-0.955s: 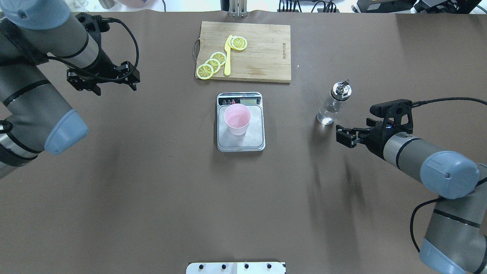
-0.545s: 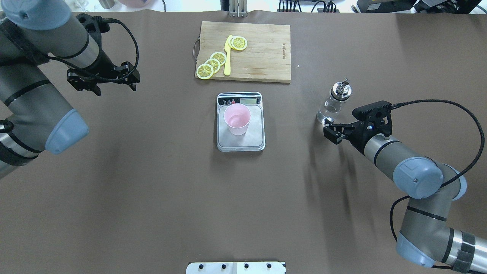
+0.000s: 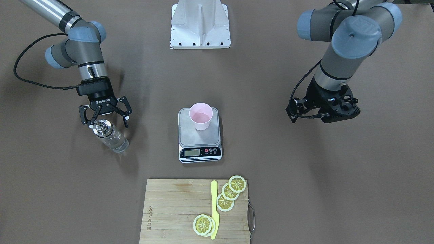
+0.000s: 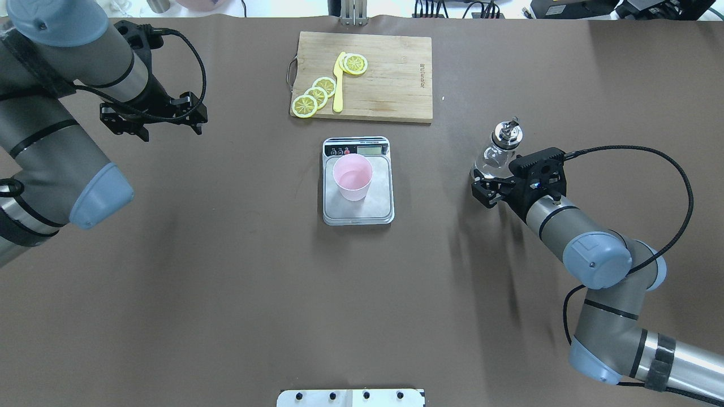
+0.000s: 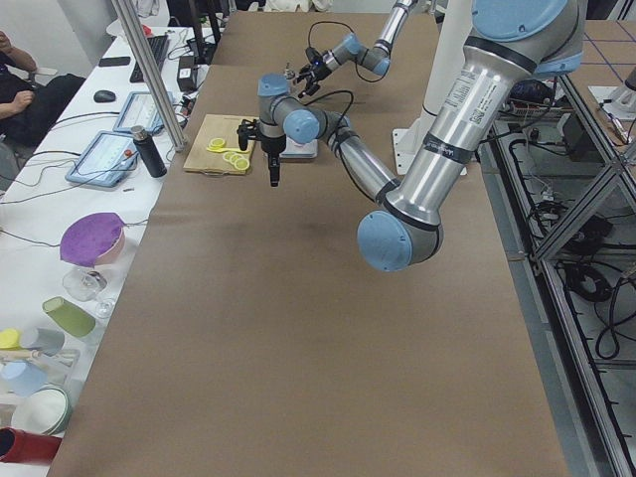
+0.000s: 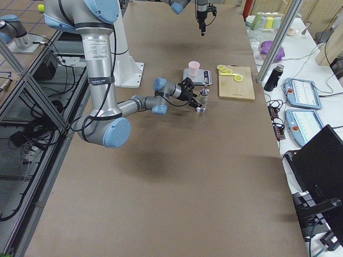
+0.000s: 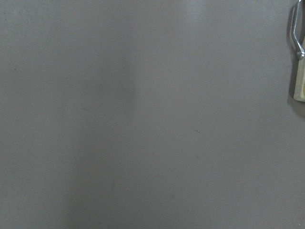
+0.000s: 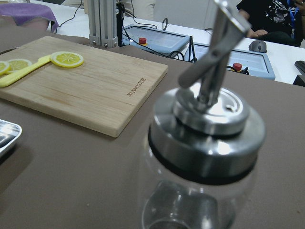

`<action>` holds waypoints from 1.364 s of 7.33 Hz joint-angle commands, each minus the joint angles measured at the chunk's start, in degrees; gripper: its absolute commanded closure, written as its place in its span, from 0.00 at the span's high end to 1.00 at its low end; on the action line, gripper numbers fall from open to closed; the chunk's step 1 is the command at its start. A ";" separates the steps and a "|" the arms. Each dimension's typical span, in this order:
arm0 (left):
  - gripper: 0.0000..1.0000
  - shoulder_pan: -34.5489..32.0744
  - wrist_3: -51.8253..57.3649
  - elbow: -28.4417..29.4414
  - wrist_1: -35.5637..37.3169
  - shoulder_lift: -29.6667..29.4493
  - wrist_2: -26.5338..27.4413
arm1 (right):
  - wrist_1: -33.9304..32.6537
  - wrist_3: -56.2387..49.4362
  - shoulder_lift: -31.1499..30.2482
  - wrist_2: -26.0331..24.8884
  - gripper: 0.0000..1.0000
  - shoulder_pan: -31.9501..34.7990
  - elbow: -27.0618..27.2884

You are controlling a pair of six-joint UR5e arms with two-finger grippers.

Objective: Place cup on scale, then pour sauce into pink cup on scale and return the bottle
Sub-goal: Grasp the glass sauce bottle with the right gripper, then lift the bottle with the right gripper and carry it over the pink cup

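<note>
The robot's right gripper isn't ready to close on the bottle yet. Its fingers end near the metal cap (image 3: pixel 103 127), short of the glass body (image 3: pixel 115 141), so it has to first move forward.
The pale pink cup (image 4: pixel 352 177) stands upright on the steel scale (image 4: pixel 378 210) at the table's middle; both also show in the front view, cup (image 3: pixel 200 116) on scale (image 3: pixel 200 153). The clear glass bottle (image 4: pixel 493 156) with the metal spout stands to the right, with clear liquid at its bottom. My right gripper (image 3: pixel 104 121) is open, level with the bottle's body (image 3: pixel 113 139), with its fingers lower than the cap; it shows in the overhead view (image 4: pixel 487 189) too. The right wrist view shows the cap (image 8: pixel 207 129) very close. My left gripper (image 4: pixel 172 134) is open and empty, far left.
A wooden cutting board (image 4: pixel 390 85) with lemon slices (image 4: pixel 317 93) and a yellow knife (image 4: pixel 338 82) lies behind the scale. Its metal handle (image 7: pixel 298 43) shows at the left wrist view's edge. The robot's base plate (image 4: pixel 350 397) is at the near edge.
My right gripper has moved left and forward up to the bottle, staying open. The left arm, the cup and the scale have not moved.
</note>
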 commanded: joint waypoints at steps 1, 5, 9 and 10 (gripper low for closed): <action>0.98 0.02 0.00 0.30 -0.02 0.00 0.11 | 0.15 -1.61 2.97 -0.32 1.00 1.15 -2.54; 0.98 0.02 0.00 1.09 -0.37 -0.53 0.11 | 0.41 -1.35 3.86 -0.15 0.47 2.39 -3.70; 0.98 -0.24 0.35 1.09 -0.37 -0.53 0.11 | -5.52 -7.30 8.06 -0.50 0.00 3.17 -2.65; 0.98 -0.85 2.09 1.09 -0.28 -0.36 0.11 | -11.48 -11.50 11.39 -2.24 0.00 3.35 -1.86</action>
